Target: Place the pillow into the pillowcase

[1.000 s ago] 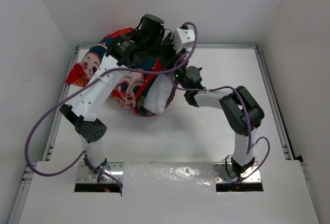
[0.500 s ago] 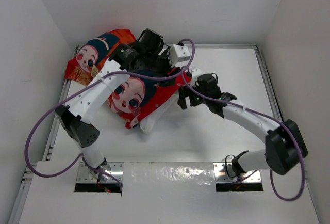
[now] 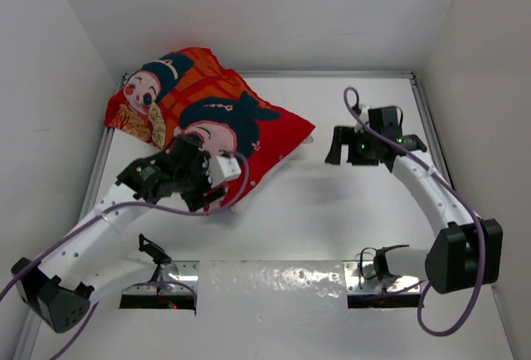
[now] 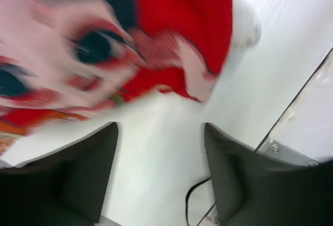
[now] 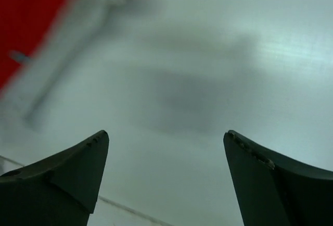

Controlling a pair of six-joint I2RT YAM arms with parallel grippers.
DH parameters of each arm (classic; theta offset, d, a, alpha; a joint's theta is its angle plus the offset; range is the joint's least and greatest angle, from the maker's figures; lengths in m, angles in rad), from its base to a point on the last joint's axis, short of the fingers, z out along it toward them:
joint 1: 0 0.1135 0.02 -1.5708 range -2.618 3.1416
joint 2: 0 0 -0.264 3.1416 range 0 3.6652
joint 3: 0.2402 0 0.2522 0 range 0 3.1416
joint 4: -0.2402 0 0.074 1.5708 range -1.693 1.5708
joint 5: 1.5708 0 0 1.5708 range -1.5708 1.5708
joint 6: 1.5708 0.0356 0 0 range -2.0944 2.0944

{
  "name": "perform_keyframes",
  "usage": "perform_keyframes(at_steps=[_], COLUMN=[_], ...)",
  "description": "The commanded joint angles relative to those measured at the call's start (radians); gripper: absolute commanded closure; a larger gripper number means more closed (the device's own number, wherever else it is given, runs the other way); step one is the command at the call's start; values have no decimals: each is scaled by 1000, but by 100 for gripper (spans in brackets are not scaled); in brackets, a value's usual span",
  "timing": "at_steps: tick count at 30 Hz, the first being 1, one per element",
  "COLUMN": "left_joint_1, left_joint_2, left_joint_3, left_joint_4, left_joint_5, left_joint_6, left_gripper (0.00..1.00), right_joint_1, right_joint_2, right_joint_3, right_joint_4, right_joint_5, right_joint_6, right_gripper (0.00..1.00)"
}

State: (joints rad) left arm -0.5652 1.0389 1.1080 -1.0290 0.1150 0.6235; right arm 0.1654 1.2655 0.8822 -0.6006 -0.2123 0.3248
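Note:
I will next use my left gripper to grab the pillowcase's near corner [image 3: 217, 205] [image 4: 199, 86] at the pillowcase's open edge, to lift the pillowcase's opening and settle the pillow inside.
The red pillowcase [image 3: 211, 124], printed with cartoon faces, lies at the table's far left, plump, with the pillow almost wholly inside it. Only a thin white edge of the pillow [image 3: 241, 205] shows along the case's near-right side. My left gripper [image 3: 203, 190] hovers at the case's near edge, open and empty. Its wrist view shows the blurred red pillowcase [image 4: 156, 38] and a white pillow corner [image 4: 244, 23] ahead of the left gripper [image 4: 160, 127]. My right gripper [image 3: 336, 146] is open over bare table, right of the case and apart from it. The right wrist view shows the right gripper [image 5: 165, 135] empty and the pillowcase [image 5: 31, 17] at top left.
White walls close in the white table [image 3: 332, 219] on three sides. A metal rail [image 3: 436, 153] runs along its right edge and another along the left. Purple cables loop off both arms. The arm bases sit at the near edge.
Both grippers have let go of the pillowcase and pulled back, the left toward the near left, the right to the right. The case has dropped flat onto the table with the pillow inside.

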Motion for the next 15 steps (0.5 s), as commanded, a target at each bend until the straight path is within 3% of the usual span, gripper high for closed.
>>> perform_keyframes(at_steps=[1, 3, 6, 9, 15], left_joint_1=[2, 4, 4, 4, 19], left_joint_2=[-88, -140, -163, -134, -71], left_joint_3=[-233, -371, -467, -534, -631], left_joint_4=[46, 134, 279, 414, 590], left_joint_5=[-51, -84, -113, -141, -98], left_joint_6=[112, 159, 177, 141, 85], left_gripper=[31, 24, 19, 18, 20], right_joint_1=[-10, -9, -10, -10, -7], right_joint_2=[54, 198, 291, 388, 603], right_joint_3=[205, 335, 371, 405, 572], right_joint_4=[217, 248, 378, 481, 446], right_joint_5=[-76, -151, -217, -235, -320], right_joint_6=[53, 74, 149, 168, 128], right_gripper=[10, 15, 22, 23, 22])
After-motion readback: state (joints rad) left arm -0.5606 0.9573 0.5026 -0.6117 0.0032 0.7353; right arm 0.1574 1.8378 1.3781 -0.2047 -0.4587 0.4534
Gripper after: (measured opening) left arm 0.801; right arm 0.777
